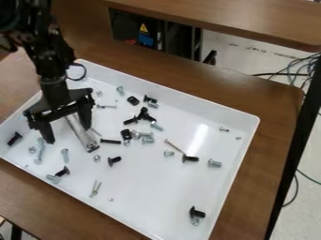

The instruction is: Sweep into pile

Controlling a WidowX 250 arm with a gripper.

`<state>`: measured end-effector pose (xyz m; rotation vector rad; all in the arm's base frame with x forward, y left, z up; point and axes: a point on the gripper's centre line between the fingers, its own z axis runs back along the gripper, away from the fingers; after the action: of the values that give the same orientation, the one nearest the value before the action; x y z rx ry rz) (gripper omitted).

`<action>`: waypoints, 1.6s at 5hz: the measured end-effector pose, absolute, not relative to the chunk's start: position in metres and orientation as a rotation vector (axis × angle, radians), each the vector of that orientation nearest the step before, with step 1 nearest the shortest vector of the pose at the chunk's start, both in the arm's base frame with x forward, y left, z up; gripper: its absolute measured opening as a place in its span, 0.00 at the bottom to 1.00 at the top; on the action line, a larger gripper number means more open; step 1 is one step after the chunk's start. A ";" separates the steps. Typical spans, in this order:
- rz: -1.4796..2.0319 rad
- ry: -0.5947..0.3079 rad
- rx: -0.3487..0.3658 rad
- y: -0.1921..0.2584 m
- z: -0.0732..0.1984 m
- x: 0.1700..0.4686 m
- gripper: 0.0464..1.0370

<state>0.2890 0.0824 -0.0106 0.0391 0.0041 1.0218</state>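
Observation:
My gripper should grab the silver metal bar by its sides next. Then I should sweep the scattered screws and bolts into a pile.
The black gripper (pixel 68 134) hangs over the left part of a white tray (pixel 249 136), its two fingers wide apart. A long silvery metal piece (pixel 81 134) with a dark end slants down beside its right finger; whether they touch I cannot tell. Screws and bolts lie scattered over the tray floor. Around the middle are black bolts (pixel 144 114), a dark screw (pixel 111 141) and silver bolts (pixel 148 139). A black bolt (pixel 14 138) lies at the far left, a long screw (pixel 175 146) right of centre, and a black bolt (pixel 197 213) near the lower right.
Raised walls enclose the tray, which stands on a brown wooden table (pixel 263 187). Another wooden surface (pixel 238 21) runs across the top. Cables (pixel 301 70) hang at the right, beyond the table's edge.

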 end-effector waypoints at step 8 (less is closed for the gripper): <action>1.069 0.078 0.043 0.090 -0.033 0.310 0.33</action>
<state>0.3097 0.0901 -0.0331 0.0434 0.0781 1.0692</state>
